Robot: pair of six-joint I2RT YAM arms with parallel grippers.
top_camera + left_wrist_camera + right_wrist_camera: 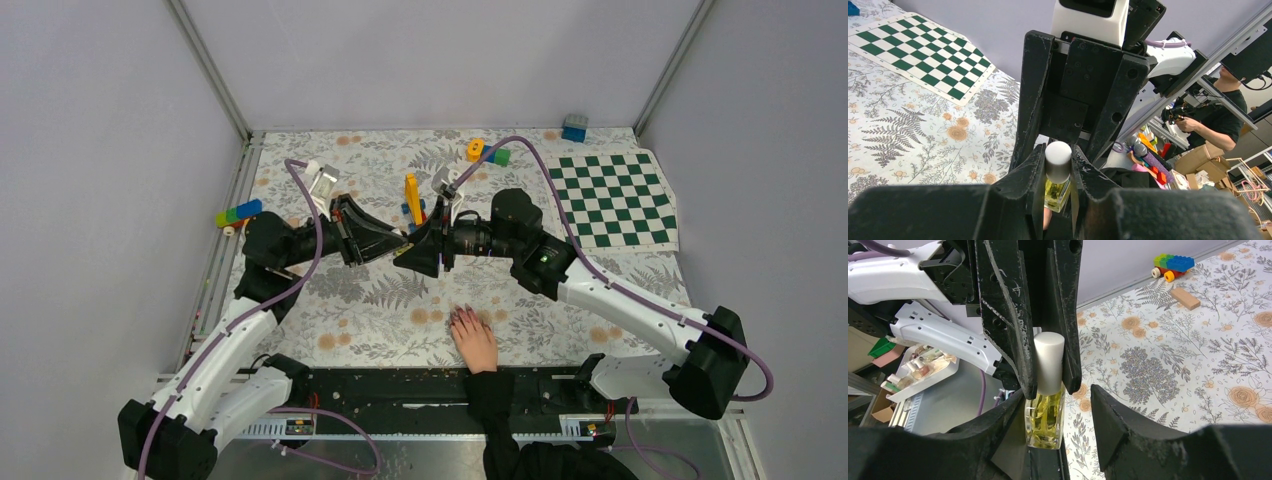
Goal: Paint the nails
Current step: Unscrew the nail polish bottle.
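I should grab the nail polish bottle by its glass body (1045,421) with my right gripper next. That leaves the white cap (1049,360) free to unscrew for painting nails.
A small glass nail polish bottle (1045,420) of yellow liquid with a white cap (1049,360) hangs above the table's middle, between both grippers. My left gripper (1058,160) is shut on the cap (1058,157). My right gripper (1062,400) stands open around the glass body: its left finger (998,430) touches the glass and its right finger (1118,425) is apart from it. In the top view the left gripper (398,243) and right gripper (415,250) meet tip to tip and hide the bottle. A pale hand (476,342) in a black sleeve lies flat near the front edge, its dark nails (462,316) pointing at the grippers.
A green checkered mat (612,198) lies at the back right. Toy bricks are scattered behind the grippers: a yellow upright piece (412,195), an orange and green pair (487,152), a blue block (574,127) and a green-blue toy (238,212). A flowered cloth (380,300) covers the table.
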